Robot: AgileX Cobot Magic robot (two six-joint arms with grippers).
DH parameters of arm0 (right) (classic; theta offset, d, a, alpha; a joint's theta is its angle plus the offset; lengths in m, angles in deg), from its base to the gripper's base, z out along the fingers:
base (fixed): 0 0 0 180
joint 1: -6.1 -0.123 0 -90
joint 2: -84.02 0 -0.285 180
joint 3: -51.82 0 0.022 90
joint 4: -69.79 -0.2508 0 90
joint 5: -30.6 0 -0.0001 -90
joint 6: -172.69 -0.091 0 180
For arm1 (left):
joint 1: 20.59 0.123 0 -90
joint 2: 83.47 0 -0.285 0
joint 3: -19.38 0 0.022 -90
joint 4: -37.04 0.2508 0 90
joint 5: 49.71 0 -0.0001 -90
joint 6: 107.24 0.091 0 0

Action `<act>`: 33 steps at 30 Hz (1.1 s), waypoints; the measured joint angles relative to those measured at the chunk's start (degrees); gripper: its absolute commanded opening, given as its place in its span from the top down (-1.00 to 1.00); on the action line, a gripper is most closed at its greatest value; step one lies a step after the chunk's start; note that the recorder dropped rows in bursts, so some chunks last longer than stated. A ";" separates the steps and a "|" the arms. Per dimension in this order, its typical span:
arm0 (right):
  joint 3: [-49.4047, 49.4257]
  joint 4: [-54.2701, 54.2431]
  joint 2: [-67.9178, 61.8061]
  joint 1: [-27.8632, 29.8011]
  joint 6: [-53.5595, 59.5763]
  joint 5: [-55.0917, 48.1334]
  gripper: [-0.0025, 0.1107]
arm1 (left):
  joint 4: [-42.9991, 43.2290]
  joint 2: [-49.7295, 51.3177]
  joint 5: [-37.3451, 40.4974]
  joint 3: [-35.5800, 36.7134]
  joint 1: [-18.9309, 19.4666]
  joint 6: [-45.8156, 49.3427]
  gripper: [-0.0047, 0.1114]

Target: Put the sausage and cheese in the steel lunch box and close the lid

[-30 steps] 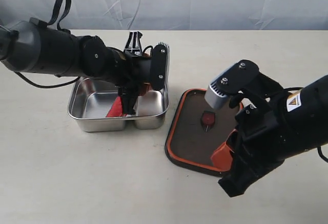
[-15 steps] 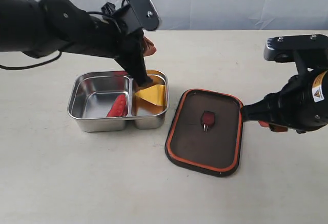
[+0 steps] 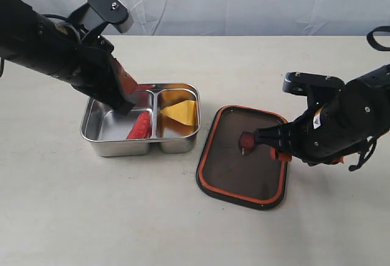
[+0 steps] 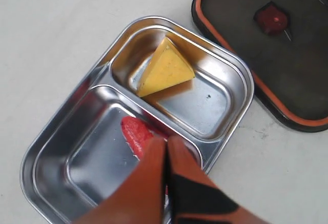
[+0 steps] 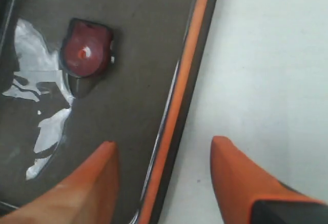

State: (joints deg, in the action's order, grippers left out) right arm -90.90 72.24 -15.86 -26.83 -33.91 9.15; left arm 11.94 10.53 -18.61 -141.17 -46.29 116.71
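Note:
The lid should close the steel lunch box, so my right gripper will grab it by its orange rim (image 3: 283, 171) (image 5: 161, 167) next.
The steel lunch box (image 3: 90, 133) stands open on the table. The red sausage (image 3: 140, 126) lies in its larger compartment and the yellow cheese (image 3: 178, 112) in the smaller one. My left gripper (image 3: 127, 103) hovers above the box's left part, shut on nothing; in the left wrist view its tips (image 4: 165, 141) hang over the sausage (image 4: 134, 130), next to the cheese (image 4: 165, 70). The dark lid (image 3: 234, 171) lies flat to the right of the box, orange rim and red valve tab (image 3: 246, 140) facing up. My right gripper (image 5: 164, 149) is open, one finger over the lid (image 5: 128, 80), one over bare table, its rim between them.
A pale table (image 3: 183, 229) carries everything, with a light cloth backdrop (image 3: 244, 4) behind it. The left arm reaches in from the upper left and the right arm's black body (image 3: 347, 123) sits just right of the lid.
The left gripper has shut and drawn back to the left from over the cheese compartment. The right gripper has opened and come down at the lid's right edge.

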 measured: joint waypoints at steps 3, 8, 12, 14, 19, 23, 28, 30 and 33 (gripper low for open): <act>0.00 -0.05 -3.29 0.00 0.00 0.54 0.03 | 0.00 -1.31 0.23 0.13 0.00 -0.11 0.92; 0.00 -0.05 -6.17 0.00 0.00 1.28 0.03 | 0.00 -2.29 1.43 0.13 0.00 -0.21 0.92; 0.00 -0.05 -7.19 0.00 0.00 1.92 0.05 | 0.00 -2.52 1.77 0.13 0.00 -0.21 0.92; 0.00 -0.05 -7.54 0.00 -0.09 2.26 0.20 | 0.00 -2.66 1.77 0.13 0.00 -0.21 0.92; 0.00 -0.05 -8.16 0.10 -0.09 2.17 0.74 | 0.00 -2.65 2.76 0.13 0.00 -0.94 0.92; -0.10 0.28 -8.42 0.34 -0.11 2.05 0.97 | 0.00 -2.65 3.58 0.13 0.00 -3.12 0.92; -0.10 0.28 -8.50 0.34 -0.21 2.05 0.97 | -1.26 -2.65 5.87 0.13 0.00 -7.48 0.92; -0.10 0.39 -8.26 0.34 -0.21 1.84 0.97 | -2.45 -2.65 6.84 0.13 0.00 -11.53 0.92; 0.00 1.21 -7.22 0.34 -0.21 0.19 0.97 | -4.29 -2.65 7.74 0.13 0.00 -16.67 0.86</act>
State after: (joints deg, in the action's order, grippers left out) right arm -90.89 73.45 -23.07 -26.50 -34.12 9.34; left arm 7.65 7.87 -10.86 -141.04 -46.29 100.04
